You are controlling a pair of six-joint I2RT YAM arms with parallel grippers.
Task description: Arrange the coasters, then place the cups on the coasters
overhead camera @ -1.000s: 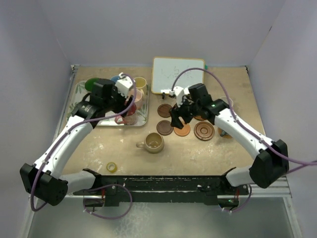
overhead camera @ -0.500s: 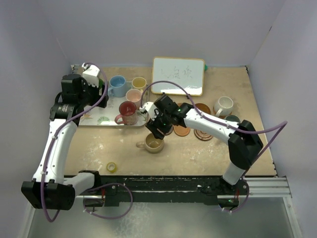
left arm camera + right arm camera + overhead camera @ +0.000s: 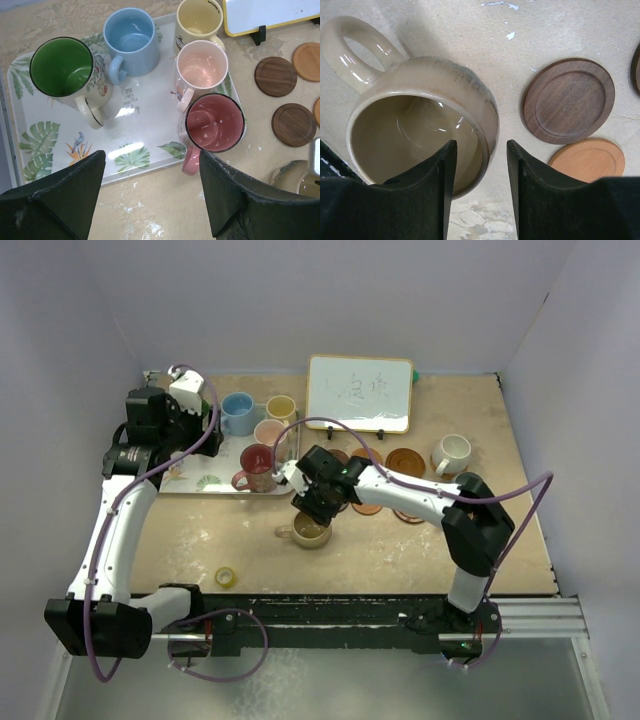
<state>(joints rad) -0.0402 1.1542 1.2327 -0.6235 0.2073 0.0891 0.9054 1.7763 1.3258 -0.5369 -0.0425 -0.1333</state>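
Note:
My right gripper would leave the tan cup on the tabletop if I lifted it now, as its fingers are open on either side of the tan cup's rim [image 3: 321,521] [image 3: 485,152].
A tan cup [image 3: 310,532] [image 3: 420,135] stands on the table in front of the tray. My right gripper [image 3: 317,503] [image 3: 481,147] is low over it and straddles its rim, one finger inside and one outside. The jaws are open, with a gap beside the wall. Next to it lie a dark wooden coaster [image 3: 568,100] and an orange coaster [image 3: 587,160]. My left gripper [image 3: 200,415] [image 3: 150,155] hangs open and empty high above the tray's left end. On the tray [image 3: 145,135] stand green-lined [image 3: 62,67], light blue [image 3: 131,40], yellow [image 3: 199,22], pink [image 3: 202,67] and red [image 3: 215,122] cups.
More coasters [image 3: 405,462] lie in a cluster right of the tray, partly under my right arm. A white cup [image 3: 452,452] stands at the right. A whiteboard [image 3: 360,392] leans at the back. A yellow tape roll [image 3: 226,577] lies near the front edge.
My right arm swung left from the coasters to the tan cup, and its jaws narrowed around the rim. My left arm drew back from over the tray's cups to the far left.

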